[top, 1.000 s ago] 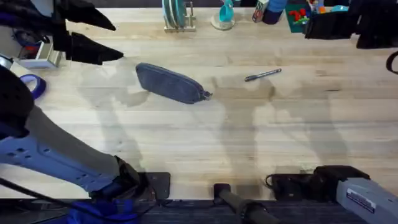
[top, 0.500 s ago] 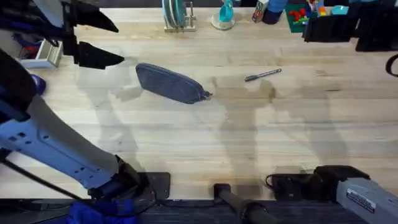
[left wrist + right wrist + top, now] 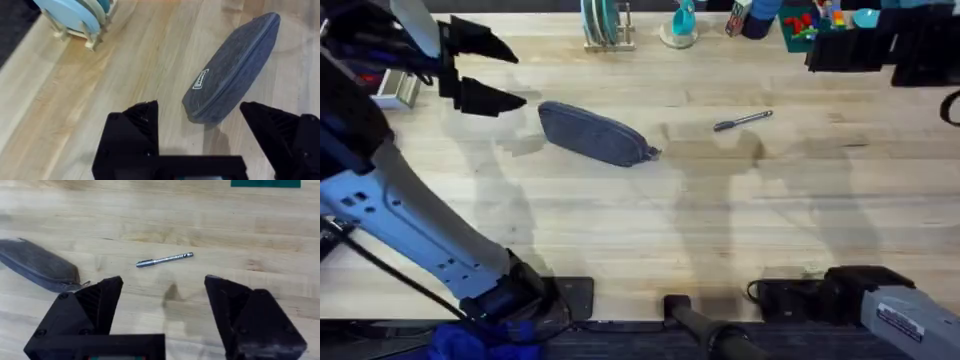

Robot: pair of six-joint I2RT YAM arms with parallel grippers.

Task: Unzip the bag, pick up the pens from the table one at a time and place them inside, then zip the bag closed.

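Note:
Next, my left gripper grabs the blue-grey bag by its end with the white label (image 3: 552, 115) (image 3: 202, 102) to steady it for unzipping.
The blue-grey bag (image 3: 595, 135) lies zipped on the table (image 3: 650, 230) left of centre, its pull tab at its right end. Right of it rests the slim silver pen (image 3: 743, 121). My left gripper (image 3: 520, 79) hovers open just left of the bag's left end. In the left wrist view the bag (image 3: 235, 65) stretches away ahead of the left gripper (image 3: 200, 107), its near end between the spread fingers (image 3: 140, 125). My right gripper (image 3: 165, 287) is open and high above the table, with the pen (image 3: 165, 260) ahead of it and the bag (image 3: 40, 265) off to one side.
A rack of blue plates (image 3: 605, 25) stands at the back edge, also in the left wrist view (image 3: 75, 15). A teal object (image 3: 682, 22) and a green bin (image 3: 800, 25) of bright items sit farther right. A small white box (image 3: 395, 90) is at far left.
My left gripper has shifted a little to the right and down, closer to the bag's left end. The bag and the pen have not moved.

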